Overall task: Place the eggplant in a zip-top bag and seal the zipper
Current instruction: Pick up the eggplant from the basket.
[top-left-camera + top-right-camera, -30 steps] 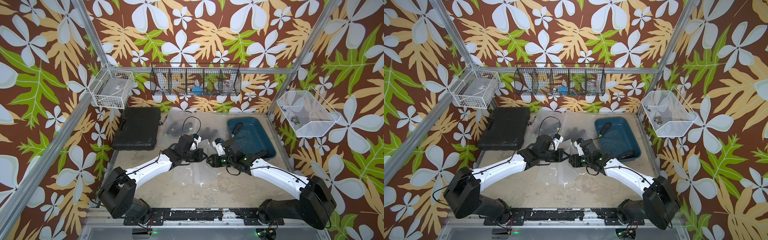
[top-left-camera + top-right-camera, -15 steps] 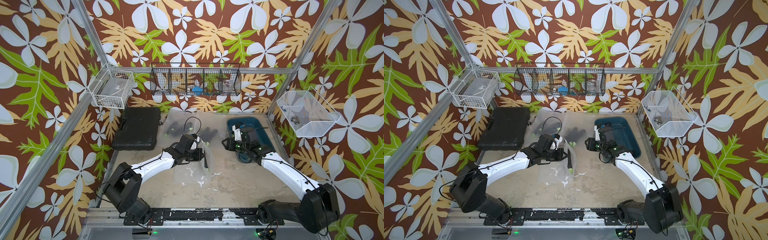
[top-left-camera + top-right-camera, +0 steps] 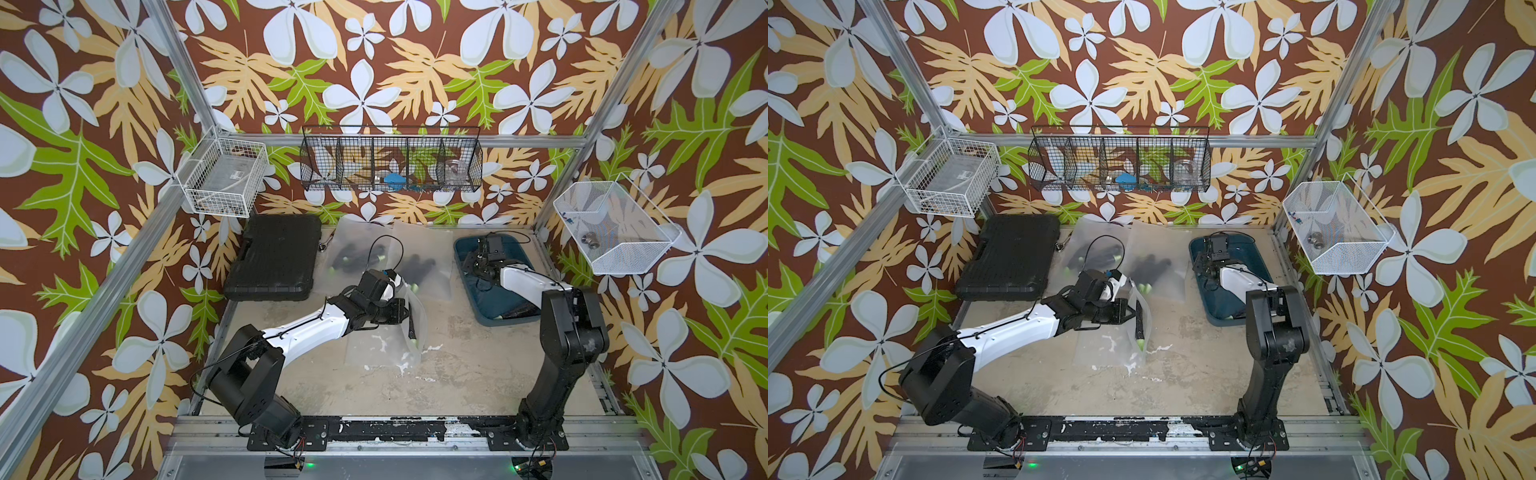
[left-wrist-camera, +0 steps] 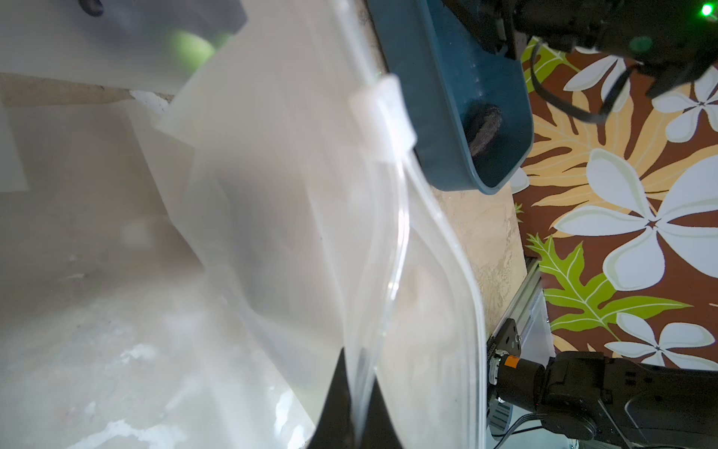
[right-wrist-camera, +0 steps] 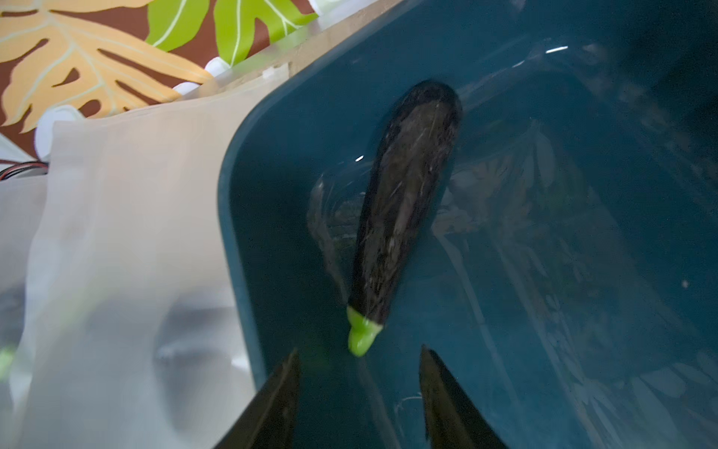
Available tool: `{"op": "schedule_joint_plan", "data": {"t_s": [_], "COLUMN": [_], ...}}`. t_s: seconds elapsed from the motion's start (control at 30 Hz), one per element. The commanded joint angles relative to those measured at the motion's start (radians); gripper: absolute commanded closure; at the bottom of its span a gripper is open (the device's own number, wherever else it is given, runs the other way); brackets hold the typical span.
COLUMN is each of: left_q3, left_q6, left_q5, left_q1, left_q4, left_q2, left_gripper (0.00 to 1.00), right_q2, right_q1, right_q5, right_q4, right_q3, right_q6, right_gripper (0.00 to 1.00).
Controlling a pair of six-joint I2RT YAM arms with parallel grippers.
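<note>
My right gripper grabs the eggplant across its dark body toward the stem next, so the blunt end stays free to enter the zip-top bag.
My left gripper (image 3: pixel 404 311) (image 4: pixel 357 388) is shut on the top edge of a clear zip-top bag (image 3: pixel 415 332) (image 4: pixel 291 194) and holds it upright mid-table. The bag's white slider (image 4: pixel 382 116) sits partway along the zipper. A dark shape with a green tip (image 3: pixel 1139 324) shows through the bag. My right gripper (image 3: pixel 473 264) (image 5: pixel 359 373) hangs open inside the blue bin (image 3: pixel 459 249) (image 5: pixel 233 233). Just ahead of its tips, untouched, lies a dark eggplant (image 5: pixel 404 202) with its green stem toward them.
Two more clear bags (image 3: pixel 353 253) (image 3: pixel 419 266) holding dark eggplants lie at the back. Another flat bag (image 3: pixel 370 345) lies under the held one. A black case (image 3: pixel 274 262) sits back left. Wire baskets (image 3: pixel 390 164) hang on the walls.
My right gripper left the bag at mid-table and swung back right into the blue bin. The left gripper kept its grip, and the bag now hangs upright from it.
</note>
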Motion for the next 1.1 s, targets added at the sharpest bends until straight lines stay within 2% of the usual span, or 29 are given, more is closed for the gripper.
{"op": "schedule_joint_plan", "data": {"t_s": [0.0, 0.23, 0.37, 0.6, 0.87, 0.93, 1.07], "left_q3": [0.001, 0.017, 0.027, 0.053, 0.065, 0.066, 0.066], "left_q6": [0.008, 0.015, 0.023, 0.045, 0.057, 0.055, 0.056], "left_q5": [0.006, 0.009, 0.003, -0.017, -0.031, -0.033, -0.043], "left_q1": [0.002, 0.002, 0.002, 0.002, 0.002, 0.002, 0.002], "left_q4": [0.018, 0.019, 0.013, 0.003, 0.022, 0.025, 0.030], "left_q2": [0.011, 0.029, 0.033, 0.052, 0.084, 0.082, 0.081], "left_gripper": [1.00, 1.00, 1.00, 1.00, 1.00, 1.00, 1.00], "right_q2": [0.070, 0.250, 0.269, 0.139, -0.119, -0.195, -0.363], "right_q1": [-0.014, -0.037, -0.037, -0.050, -0.039, -0.010, 0.135], "right_q5": [0.021, -0.009, 0.003, 0.003, -0.057, -0.119, -0.225], "right_q4": [0.002, -0.053, -0.070, -0.076, -0.116, -0.124, -0.128], "right_q3": [0.071, 0.239, 0.239, 0.173, 0.037, -0.006, -0.112], "right_q6": [-0.006, -0.003, 0.001, -0.034, -0.065, -0.066, -0.083], "right_gripper": [0.48, 0.49, 0.55, 0.70, 0.72, 0.73, 0.73]}}
